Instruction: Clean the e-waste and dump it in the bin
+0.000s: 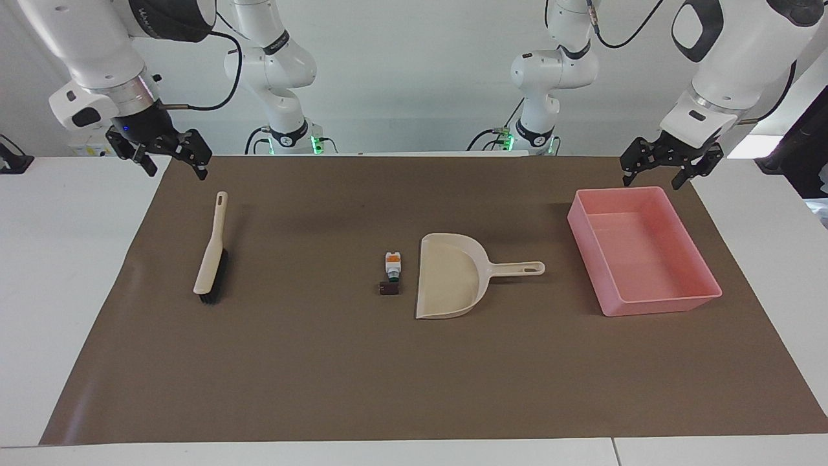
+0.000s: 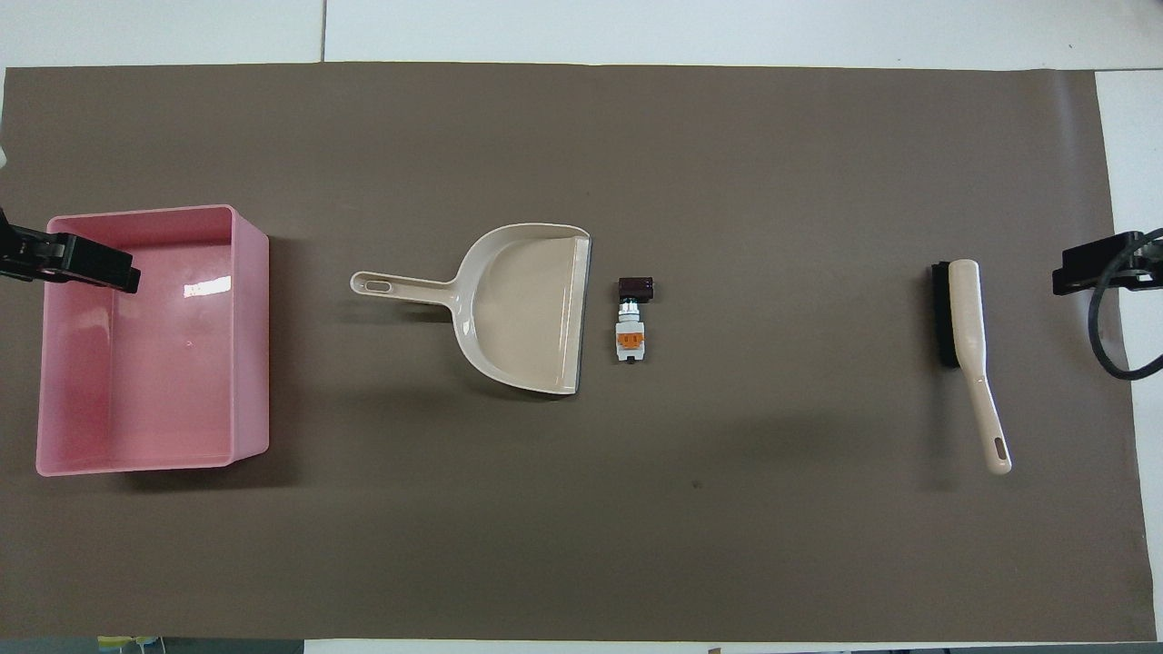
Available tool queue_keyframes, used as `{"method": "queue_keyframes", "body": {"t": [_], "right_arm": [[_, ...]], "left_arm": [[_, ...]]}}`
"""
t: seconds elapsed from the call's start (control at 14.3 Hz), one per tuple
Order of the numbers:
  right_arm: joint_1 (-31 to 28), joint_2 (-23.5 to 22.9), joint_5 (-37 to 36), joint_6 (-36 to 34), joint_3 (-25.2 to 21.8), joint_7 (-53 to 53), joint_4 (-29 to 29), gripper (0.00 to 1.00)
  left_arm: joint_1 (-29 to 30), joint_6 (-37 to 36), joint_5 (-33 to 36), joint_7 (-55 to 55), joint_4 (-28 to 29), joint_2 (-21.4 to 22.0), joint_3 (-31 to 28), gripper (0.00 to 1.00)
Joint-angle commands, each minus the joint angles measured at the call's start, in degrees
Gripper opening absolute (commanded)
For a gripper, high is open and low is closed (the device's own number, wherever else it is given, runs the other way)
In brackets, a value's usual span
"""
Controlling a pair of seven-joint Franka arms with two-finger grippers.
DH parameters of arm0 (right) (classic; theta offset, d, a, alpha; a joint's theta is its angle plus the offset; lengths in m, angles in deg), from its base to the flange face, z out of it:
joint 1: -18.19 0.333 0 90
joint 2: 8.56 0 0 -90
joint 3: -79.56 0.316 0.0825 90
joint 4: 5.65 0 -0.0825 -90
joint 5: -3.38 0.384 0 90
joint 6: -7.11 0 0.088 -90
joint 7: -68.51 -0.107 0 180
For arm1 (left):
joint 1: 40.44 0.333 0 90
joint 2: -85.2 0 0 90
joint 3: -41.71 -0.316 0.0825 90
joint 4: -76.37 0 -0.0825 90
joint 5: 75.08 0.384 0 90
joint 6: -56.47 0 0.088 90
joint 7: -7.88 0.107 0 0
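Observation:
The dustpan's scoop is far wider than my fingers can open, so next my left gripper should grab the dustpan by its slim handle (image 2: 403,288).
The e-waste lies mid-table as two small parts that touch. One is a white block with orange and green bits (image 1: 392,262) (image 2: 631,336). The other is a dark brown block (image 1: 389,288) (image 2: 636,289), farther from the robots. The pink bin (image 1: 585,239) (image 2: 250,345) stands toward the left arm's end, and nothing shows inside it. My left gripper (image 1: 652,180) hangs open and holds nothing, over the bin's edge farthest from the dustpan. My right gripper (image 1: 174,169) hangs open and holds nothing, over the mat's edge at the right arm's end, and that arm waits.
A beige dustpan (image 1: 449,278) (image 2: 522,309) lies between the e-waste and the bin, its mouth toward the e-waste and its handle toward the bin. A beige black-bristled brush (image 1: 212,255) (image 2: 968,336) lies toward the right arm's end. A brown mat (image 1: 414,375) covers the table.

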Motion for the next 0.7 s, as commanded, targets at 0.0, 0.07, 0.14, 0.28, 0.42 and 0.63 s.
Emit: {"method": "queue_keyframes", "body": {"t": [0.0,0.07,0.14,0.28,0.42,0.63], "right_arm": [[-0.58,0.21,-0.37,-0.55,0.32,0.33,-0.01,1.0],[-0.76,0.13,-0.29,-0.64,0.24,0.42,0.16,1.0],[-0.67,0.21,-0.29,-0.64,0.24,0.33,-0.01,1.0],[-0.76,0.21,-0.2,-0.46,0.24,0.33,-0.01,1.0],[-0.67,0.39,-0.2,-0.63,0.24,0.33,-0.28,1.0],[-0.76,0.56,-0.2,-0.46,0.24,0.42,-1.07,1.0]], "left_arm": [[0.03,0.5,-0.75,-0.31,0.48,0.34,-0.06,1.0],[-0.05,0.33,-0.75,-0.14,0.48,0.34,-0.06,1.0],[-0.05,0.42,-0.75,-0.22,0.31,0.34,-0.06,1.0],[-0.05,-0.37,-0.75,-0.57,0.22,0.25,-0.06,1.0],[-0.05,-2.04,-0.58,-1.19,0.22,0.34,-0.06,1.0],[-0.05,-4.06,-0.4,-1.1,0.22,0.34,-0.06,1.0]]}}
